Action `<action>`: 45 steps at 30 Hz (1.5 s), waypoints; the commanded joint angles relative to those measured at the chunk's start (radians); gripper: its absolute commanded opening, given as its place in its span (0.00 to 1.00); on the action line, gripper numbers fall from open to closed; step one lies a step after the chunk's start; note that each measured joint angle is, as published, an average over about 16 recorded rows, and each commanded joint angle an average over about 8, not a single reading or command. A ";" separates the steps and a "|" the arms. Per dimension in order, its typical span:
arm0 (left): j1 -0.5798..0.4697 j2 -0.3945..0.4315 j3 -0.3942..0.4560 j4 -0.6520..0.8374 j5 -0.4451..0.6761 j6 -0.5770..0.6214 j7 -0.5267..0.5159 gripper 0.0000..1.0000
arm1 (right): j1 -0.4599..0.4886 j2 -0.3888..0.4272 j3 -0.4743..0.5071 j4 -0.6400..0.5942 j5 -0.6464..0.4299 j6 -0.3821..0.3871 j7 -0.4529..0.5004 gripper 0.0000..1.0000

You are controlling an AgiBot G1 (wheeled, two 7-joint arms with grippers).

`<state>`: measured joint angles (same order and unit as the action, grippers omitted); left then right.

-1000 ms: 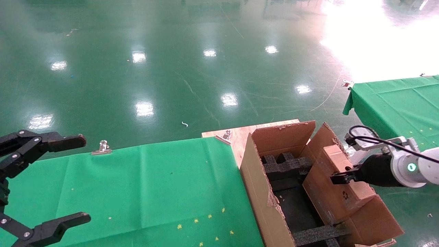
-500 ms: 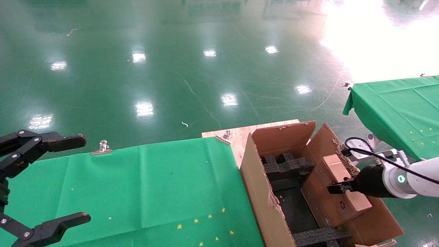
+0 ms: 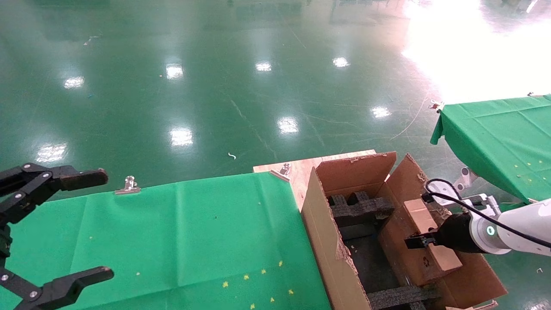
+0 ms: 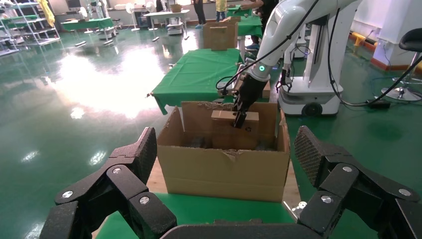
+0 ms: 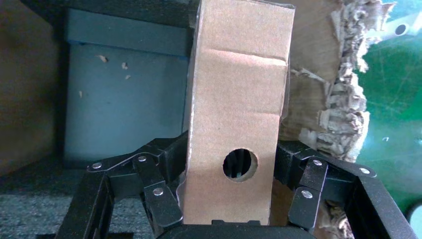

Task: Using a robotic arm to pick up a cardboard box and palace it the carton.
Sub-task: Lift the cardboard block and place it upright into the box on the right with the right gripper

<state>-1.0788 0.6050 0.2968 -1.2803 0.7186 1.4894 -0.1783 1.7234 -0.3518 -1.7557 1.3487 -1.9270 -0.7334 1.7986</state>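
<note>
My right gripper keeps hold of the box and lowers it a little further into the carton next before release, since the small brown cardboard box (image 3: 430, 230) hangs high above the carton's bottom.
My right gripper (image 3: 418, 242), on the white arm (image 3: 521, 221) with the green ring light, is shut on the small brown cardboard box (image 3: 430, 230). It holds the box on edge inside the large carton (image 3: 327, 241), against the carton's right wall. In the right wrist view the box (image 5: 239, 99) shows its round hole, with the gripper (image 5: 231, 191) clamped on both broad sides. The left wrist view shows the carton (image 4: 224, 172) with the box (image 4: 223, 117) in its far side. My black left gripper (image 3: 107, 223) is open and empty over the green table's left end.
Black foam blocks (image 3: 359, 209) line the carton's floor. The carton stands on a wooden board (image 3: 301, 170) beside the green-clothed table (image 3: 172, 232). A second green table (image 3: 495, 129) is at the right. Metal clips (image 3: 128, 185) hold the cloth's far edge.
My right gripper has moved down and slightly left with the box, lowering it deeper into the carton. The left arm has not moved.
</note>
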 commanded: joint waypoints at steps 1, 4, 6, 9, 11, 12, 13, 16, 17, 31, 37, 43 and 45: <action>0.000 0.000 0.000 0.000 0.000 0.000 0.000 1.00 | 0.001 -0.001 0.001 0.000 -0.014 0.005 0.012 0.00; 0.000 0.000 0.000 0.000 0.000 0.000 0.000 1.00 | 0.007 -0.001 0.005 0.000 -0.029 0.006 0.023 0.00; 0.000 0.000 0.000 0.000 0.000 0.000 0.000 1.00 | 0.007 -0.003 0.005 0.000 -0.035 0.006 0.028 0.00; 0.000 0.000 0.001 0.000 0.000 0.000 0.000 1.00 | 0.000 -0.008 0.001 0.000 -0.040 0.004 0.034 0.00; 0.000 0.000 0.001 0.000 0.000 0.000 0.000 1.00 | -0.009 -0.011 -0.004 -0.001 -0.041 0.004 0.038 0.00; 0.000 0.000 0.001 0.000 0.000 0.000 0.000 1.00 | -0.014 -0.014 -0.007 -0.002 -0.041 0.005 0.040 0.00; 0.000 0.000 0.001 0.000 -0.001 0.000 0.000 1.00 | -0.019 -0.016 -0.009 -0.003 -0.043 0.006 0.042 0.00; 0.000 0.000 0.001 0.000 -0.001 0.000 0.000 1.00 | -0.035 -0.024 -0.016 -0.005 -0.048 0.013 0.051 0.00; 0.000 0.000 0.001 0.000 -0.001 0.000 0.000 1.00 | -0.040 -0.027 -0.019 -0.006 -0.050 0.016 0.054 0.00; 0.000 -0.001 0.002 0.000 -0.001 -0.001 0.001 1.00 | -0.125 -0.085 -0.046 -0.048 -0.098 0.078 0.119 0.00; 0.000 -0.001 0.002 0.000 -0.001 -0.001 0.001 1.00 | -0.142 -0.102 -0.051 -0.071 -0.103 0.093 0.122 0.07; 0.000 -0.001 0.002 0.000 -0.002 -0.001 0.001 1.00 | -0.148 -0.111 -0.051 -0.082 -0.103 0.104 0.117 0.80; 0.000 -0.001 0.002 0.000 -0.002 -0.001 0.001 1.00 | -0.148 -0.112 -0.051 -0.084 -0.103 0.106 0.116 0.99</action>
<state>-1.0791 0.6041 0.2990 -1.2802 0.7171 1.4883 -0.1772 1.5760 -0.4621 -1.8068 1.2668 -2.0294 -0.6297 1.9157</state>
